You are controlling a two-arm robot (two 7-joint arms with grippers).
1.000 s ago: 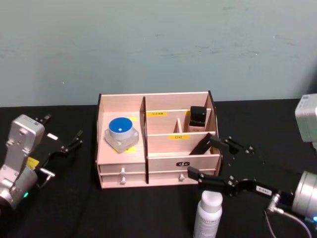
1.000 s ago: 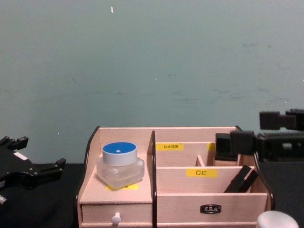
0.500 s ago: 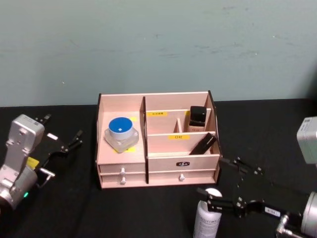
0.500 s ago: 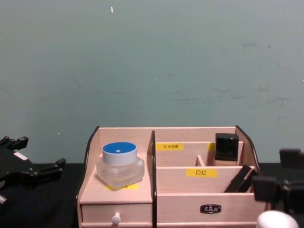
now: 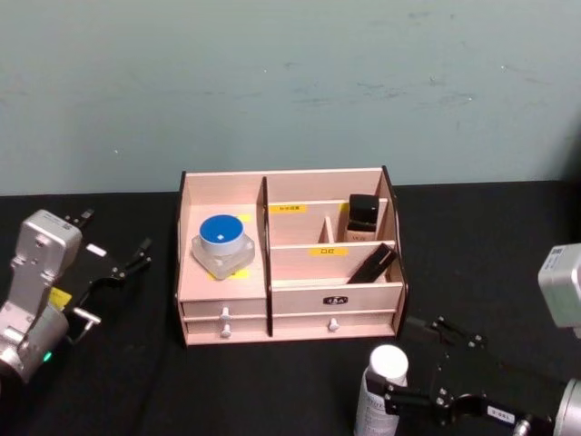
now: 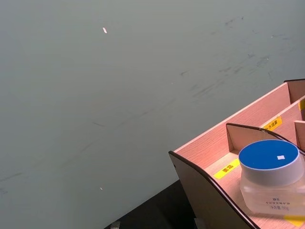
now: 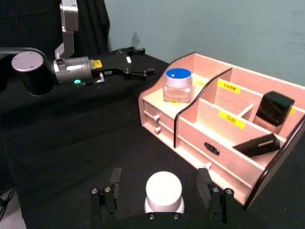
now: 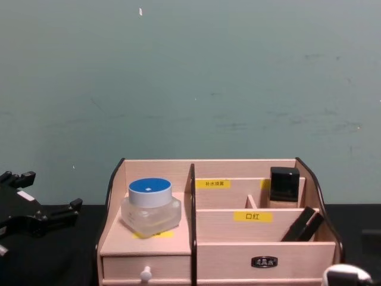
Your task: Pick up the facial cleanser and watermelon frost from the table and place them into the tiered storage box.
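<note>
The facial cleanser needs to go into the tiered storage box, so my right gripper should next grab the white bottle's body below the cap (image 7: 164, 206).
A white bottle (image 5: 381, 401) with a round white cap (image 7: 164, 190), probably the facial cleanser, stands upright on the black table in front of the tiered storage box (image 5: 290, 300). My right gripper (image 5: 397, 361) is open and straddles the bottle, with one finger (image 7: 116, 179) on each side of the cap and a gap to both. I cannot pick out the watermelon frost. The cap's top edge (image 8: 346, 275) peeks in at the chest view's lower right. My left gripper (image 5: 113, 245) rests open to the left of the box.
In the box (image 7: 190, 124), a clear jar with a blue lid (image 5: 221, 240) sits in the left compartment. A black bottle (image 5: 363, 216) stands at the back right and a flat black item (image 5: 372, 263) leans in the front right slot. Black table lies all around.
My right gripper has dropped from in front of the box's right side and pulled back toward me. It now sits around the white bottle's cap. The left arm has not moved.
</note>
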